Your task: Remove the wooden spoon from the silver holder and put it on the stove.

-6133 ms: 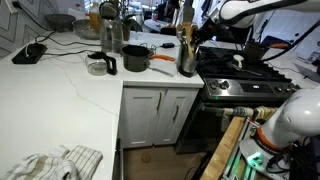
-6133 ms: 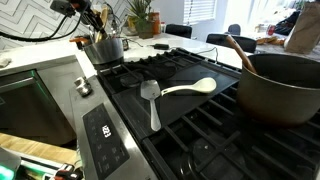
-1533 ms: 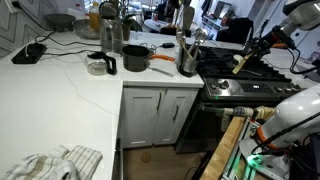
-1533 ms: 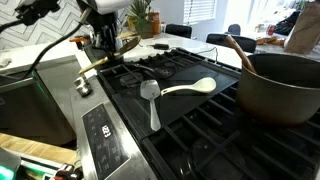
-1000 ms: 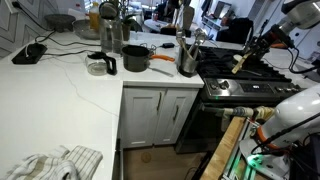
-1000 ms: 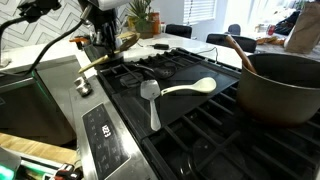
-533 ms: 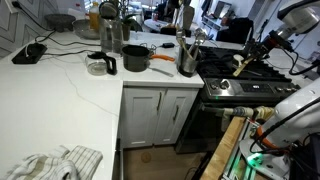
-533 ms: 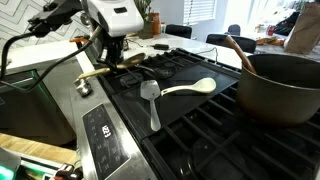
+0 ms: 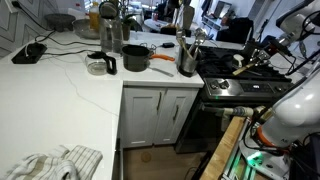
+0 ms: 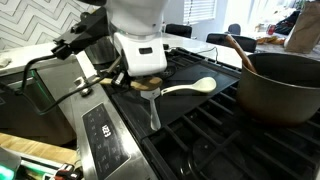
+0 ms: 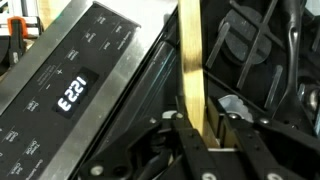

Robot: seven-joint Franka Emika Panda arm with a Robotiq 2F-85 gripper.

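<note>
My gripper needs to open next and let go of the wooden spoon: the spoon hangs low over the stove, where it is meant to be put.
My gripper (image 11: 203, 122) is shut on the handle of the wooden spoon (image 11: 190, 55), a light tan strip that runs straight up between the fingers. In an exterior view the gripper (image 9: 254, 63) holds the spoon (image 9: 241, 67) low over the front of the stove (image 9: 232, 88). In an exterior view the gripper (image 10: 142, 80) hangs just above the black grates (image 10: 210, 120), with the spoon (image 10: 106, 80) sticking out sideways. The silver holder (image 9: 187, 62) stands on the counter by the stove with other utensils in it; it is partly hidden behind the arm in an exterior view.
A metal spatula (image 10: 152, 104) and a white spoon (image 10: 190, 88) lie on the grates beside the gripper. A big dark pot (image 10: 282, 88) fills the stove's far side. The stove's control panel (image 11: 70, 90) lies under the gripper. A black pot (image 9: 135, 59) and bottle (image 9: 110, 42) stand on the counter.
The gripper has carried the spoon away from the holder, then forward and down, and now sits low over the stove's front grates near the spatula.
</note>
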